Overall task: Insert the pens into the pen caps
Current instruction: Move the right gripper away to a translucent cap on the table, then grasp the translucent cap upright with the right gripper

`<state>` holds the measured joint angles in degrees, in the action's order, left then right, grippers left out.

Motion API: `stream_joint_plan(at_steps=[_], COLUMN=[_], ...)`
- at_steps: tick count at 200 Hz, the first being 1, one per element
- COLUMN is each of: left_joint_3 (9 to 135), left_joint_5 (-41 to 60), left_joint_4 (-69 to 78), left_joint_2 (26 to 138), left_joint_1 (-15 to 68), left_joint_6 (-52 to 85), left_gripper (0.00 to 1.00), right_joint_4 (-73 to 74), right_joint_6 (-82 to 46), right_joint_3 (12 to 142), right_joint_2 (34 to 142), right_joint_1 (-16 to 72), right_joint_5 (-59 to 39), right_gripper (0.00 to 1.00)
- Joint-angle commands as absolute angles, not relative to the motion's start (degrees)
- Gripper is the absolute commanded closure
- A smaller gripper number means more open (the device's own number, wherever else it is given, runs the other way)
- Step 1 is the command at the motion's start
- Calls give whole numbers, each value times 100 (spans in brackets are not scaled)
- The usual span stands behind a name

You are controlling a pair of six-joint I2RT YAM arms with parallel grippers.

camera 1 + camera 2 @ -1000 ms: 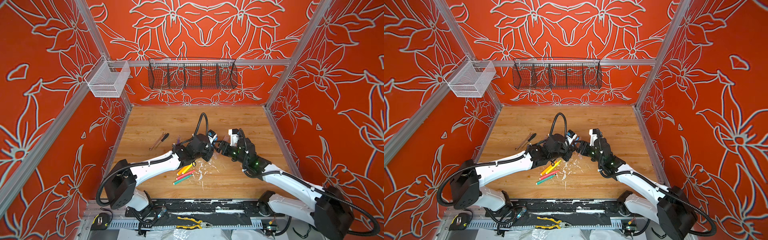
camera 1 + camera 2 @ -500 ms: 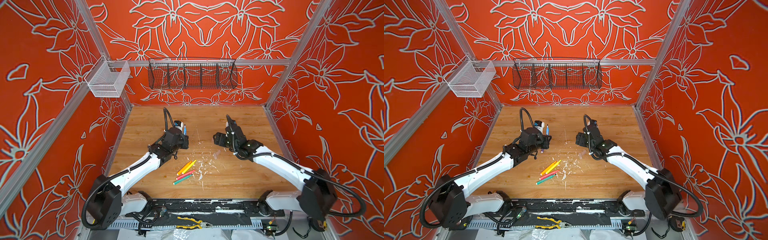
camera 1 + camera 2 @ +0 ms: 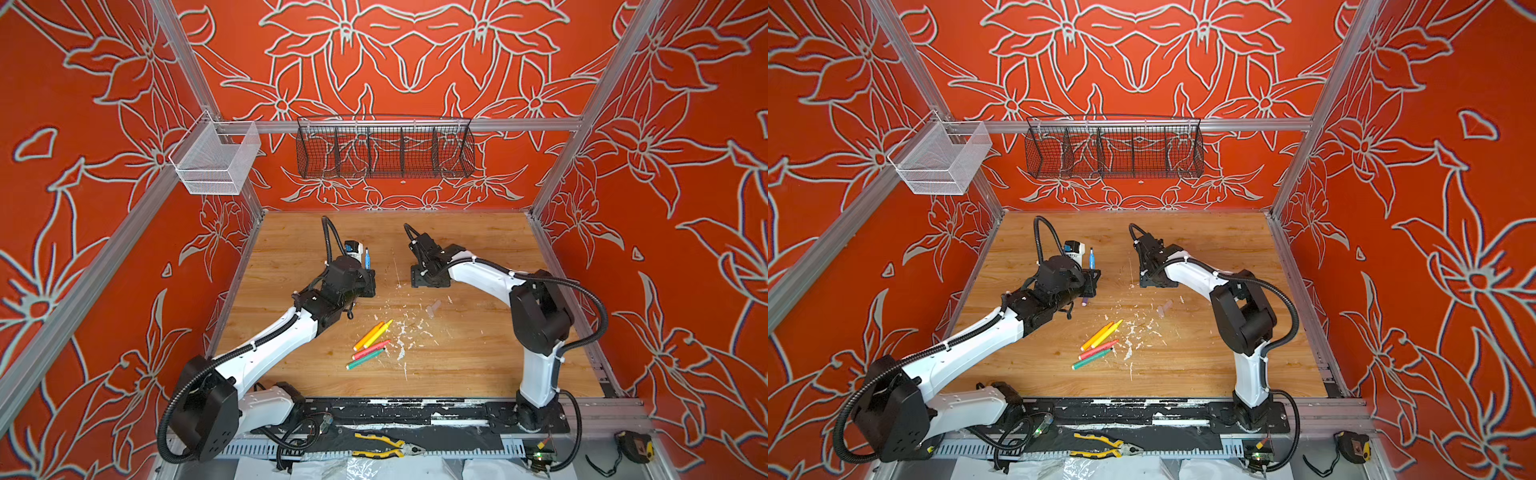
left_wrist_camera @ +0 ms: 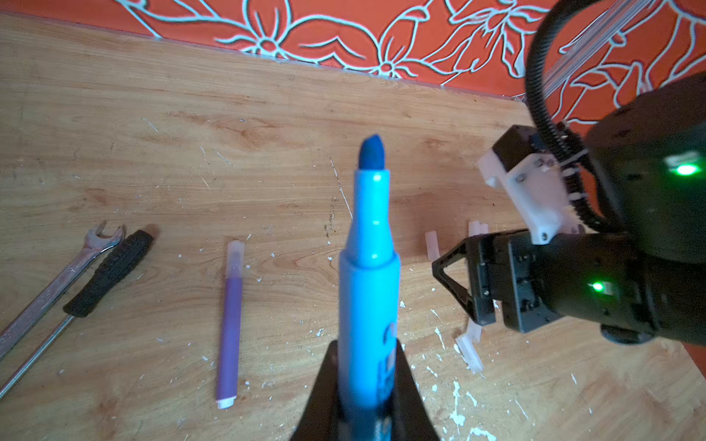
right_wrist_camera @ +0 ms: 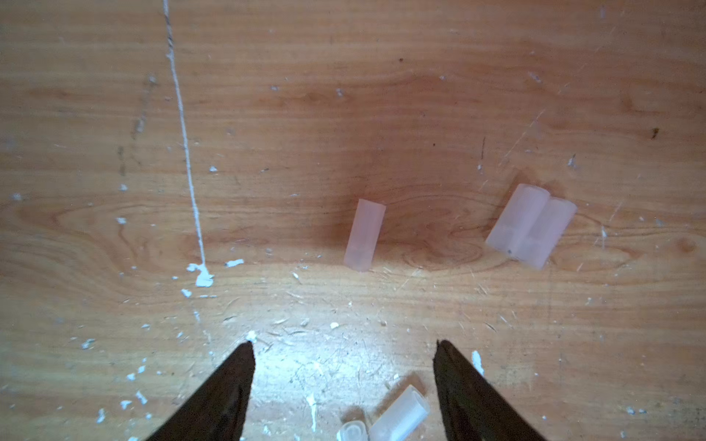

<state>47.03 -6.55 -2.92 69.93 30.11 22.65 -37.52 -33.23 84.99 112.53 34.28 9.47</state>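
The lone pen cap's open end has to stay free for the blue pen's tip to be inserted, so the right gripper will pick up the cap by its sides next.
My left gripper (image 3: 368, 283) (image 4: 366, 345) is shut on a blue pen (image 3: 367, 258) (image 4: 368, 267), held upright with its bare tip up. Orange (image 3: 368, 336), yellow (image 3: 381, 329), pink-red (image 3: 371, 349) and green (image 3: 365, 359) pens lie together mid-table. A purple pen (image 4: 229, 324) lies flat with a clear cap on one end. My right gripper (image 3: 429, 283) (image 5: 344, 343) points down, open, just above the table. One pen cap (image 5: 399, 420) lies loose between its fingers, another (image 5: 365, 235) beyond them, and two (image 5: 531, 225) side by side. A further cap (image 3: 433, 308) lies nearer the pens.
A wrench (image 4: 57, 282) and a black-handled screwdriver (image 4: 110, 271) lie at the table's left. White flecks (image 3: 401, 336) litter the middle. A black wire basket (image 3: 384, 151) and a white mesh basket (image 3: 216, 162) hang on the walls. Yellow pliers (image 3: 386, 446) lie below the front edge.
My left gripper drew away from the middle and moved left and a little toward the back. The left kept the blue pen and turned it upright. The right swung down over the loose caps.
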Motion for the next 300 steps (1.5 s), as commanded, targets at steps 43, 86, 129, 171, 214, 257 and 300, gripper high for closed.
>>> stream_joint_plan(at_steps=[43,86,129,171,214,257,300], left_joint_3=[4716,4723,4799,4786,4763,4789,4784], left_joint_5=[-634,-564,-527,-582,-598,-519,-475], left_joint_4=[-185,-154,-216,-230,-227,-219,-204], left_joint_2=[7086,7128,7190,7125,7083,7156,7159], left_joint_1=[3032,3032,3034,3032,3032,3032,3032], left_joint_6=[2356,2360,2323,2290,2275,2268,2278], left_gripper=[100,100,100,100,100,100,100], right_joint_4=[-4217,-4267,-4332,-4385,-4404,-4526,-4617], right_joint_6=[-3218,-3214,-3191,-3208,-3224,-3177,-3145], right_joint_3=[9321,9558,9704,9715,9696,9842,9954], right_joint_2=[11987,12436,12689,12778,12802,12950,13078], right_joint_1=[3218,3026,2978,2972,2975,2974,2975], right_joint_5=[929,694,459,418,384,583,747], right_gripper=[27,36,47,67,73,72,72])
